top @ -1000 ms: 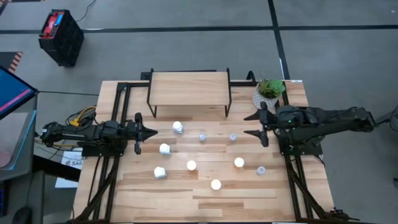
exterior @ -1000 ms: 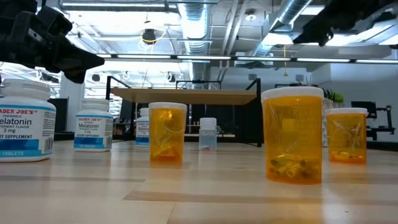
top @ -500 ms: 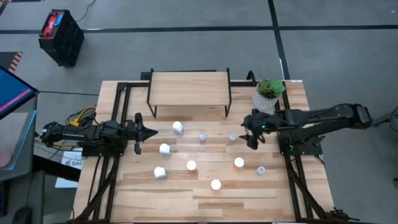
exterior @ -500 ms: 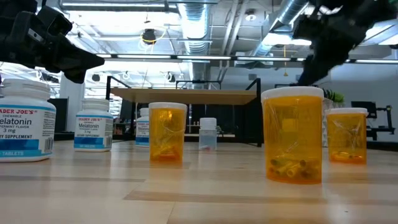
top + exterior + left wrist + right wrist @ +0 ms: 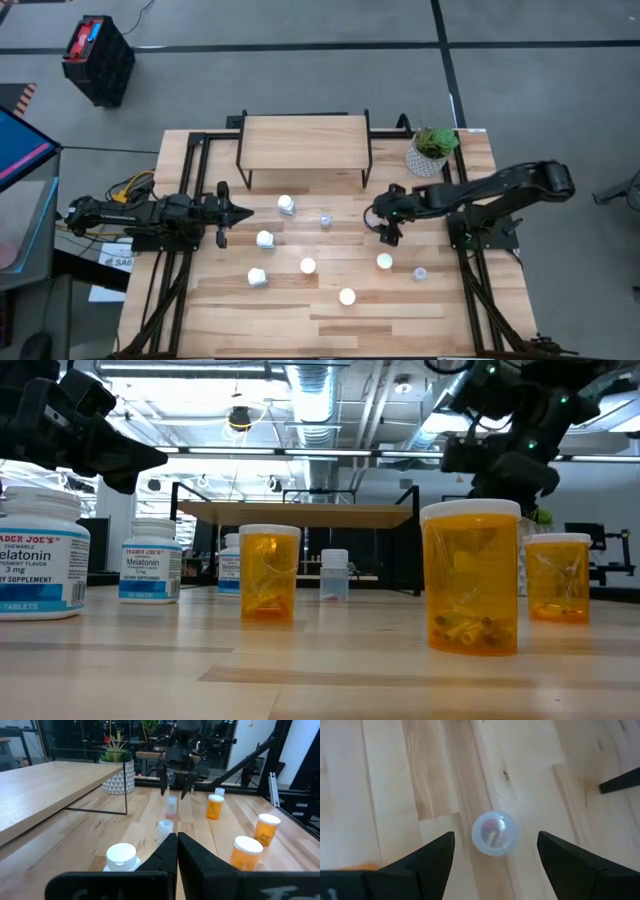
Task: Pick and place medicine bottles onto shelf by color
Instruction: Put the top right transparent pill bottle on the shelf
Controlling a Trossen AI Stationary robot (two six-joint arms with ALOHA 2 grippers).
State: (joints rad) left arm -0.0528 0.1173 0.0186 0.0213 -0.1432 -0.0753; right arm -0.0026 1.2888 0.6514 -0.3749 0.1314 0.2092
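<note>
The right gripper grips the clear bottle by its cap (image 5: 495, 833) next, to place it with its color on the shelf.
Nine small medicine bottles stand upright on the wooden table. Three are white (image 5: 265, 239), three orange with white caps (image 5: 307, 266), and two clear ones show in the high view (image 5: 326, 220). The third clear bottle (image 5: 495, 832) stands under my right gripper (image 5: 382, 221). That gripper is open and points down, with a finger on either side of the bottle's cap, touching nothing; it also shows in the left wrist view (image 5: 173, 791) just above that bottle (image 5: 171, 806). My left gripper (image 5: 226, 212) is shut and empty at the table's left. The shelf (image 5: 304, 142) stands at the far edge, its top bare.
A potted green plant (image 5: 432, 148) stands at the far right, beside the shelf. An orange bottle (image 5: 384, 261) and a clear one (image 5: 420, 272) stand near my right gripper, on its near side. Black frame rails run along the table's left and right edges.
My right gripper has gone toward the table's left edge, from beside the plant to over the clear bottle. It has tipped over to point down and come lower. No bottle has moved.
</note>
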